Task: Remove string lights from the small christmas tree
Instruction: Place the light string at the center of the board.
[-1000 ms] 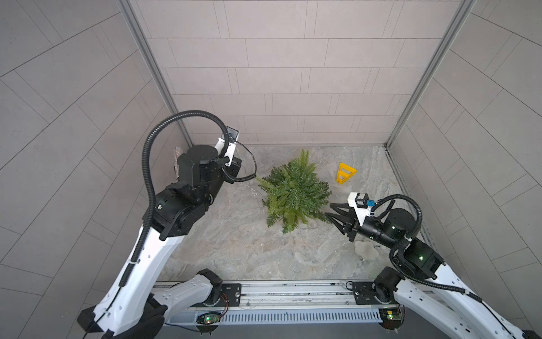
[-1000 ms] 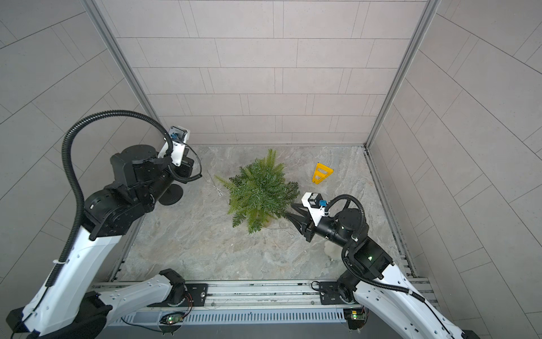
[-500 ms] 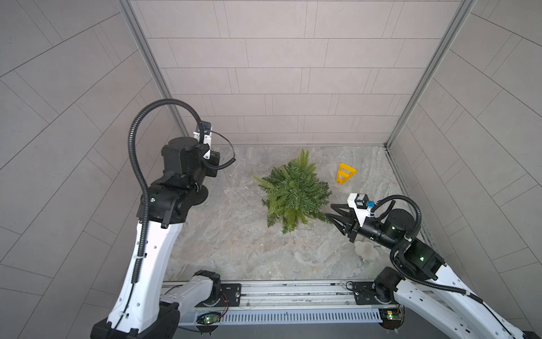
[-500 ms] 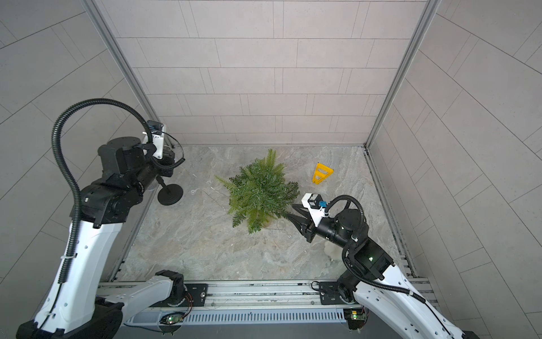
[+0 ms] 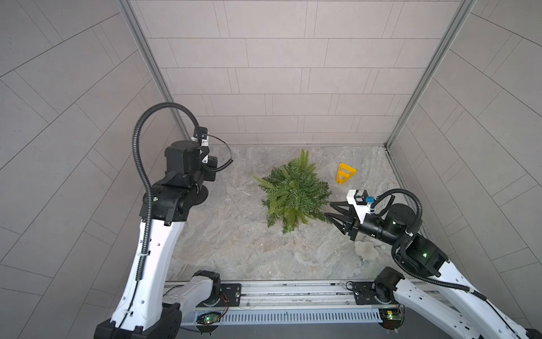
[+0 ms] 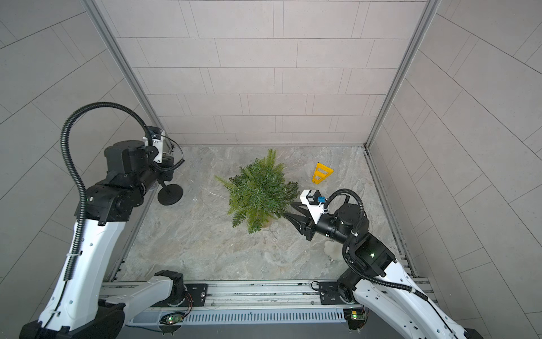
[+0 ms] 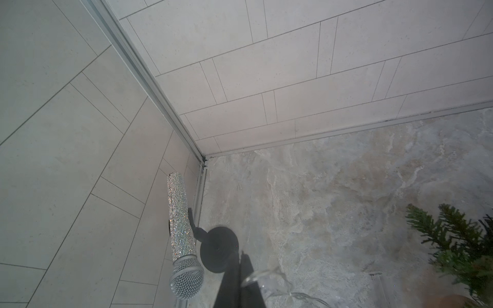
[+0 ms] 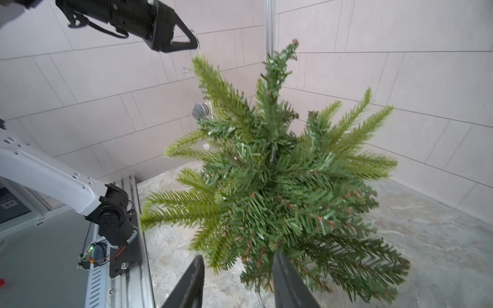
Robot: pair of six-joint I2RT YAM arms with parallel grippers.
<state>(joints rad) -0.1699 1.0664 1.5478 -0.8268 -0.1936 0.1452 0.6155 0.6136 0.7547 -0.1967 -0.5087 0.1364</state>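
Observation:
The thin wire stays in my left gripper for now: the gripper hangs well above the table, and the wire would fall beside the microphone's stand if released now. I should lower the gripper about 6 cm and move it about 3 cm outward first, then let go of the wire.
The small christmas tree (image 5: 293, 193) (image 6: 259, 190) stands mid-table, dense and green. My right gripper (image 5: 329, 209) (image 6: 289, 210) (image 8: 238, 262) is open at the tree's right side, its fingers (image 8: 197, 266) either side of the low branch tips. My left gripper (image 7: 241, 257) (image 8: 196, 42) is raised near the far left corner, shut on the thin wire of the string lights (image 7: 266, 272). From there the wire hangs towards the tree, with clear bulbs (image 8: 185, 70) along it. In both top views the left fingertips are hidden under the wrist.
A glittery microphone (image 7: 181, 229) leans on a black round stand (image 6: 170, 193) by the left wall. A yellow plastic triangle (image 5: 344, 173) lies at the back right. A fluffy white pom-pom (image 5: 365, 249) lies under my right arm. Walls close in on three sides.
My left arm has swung a little closer to the far left corner, drawing the wire along. The right gripper stays open at the tree.

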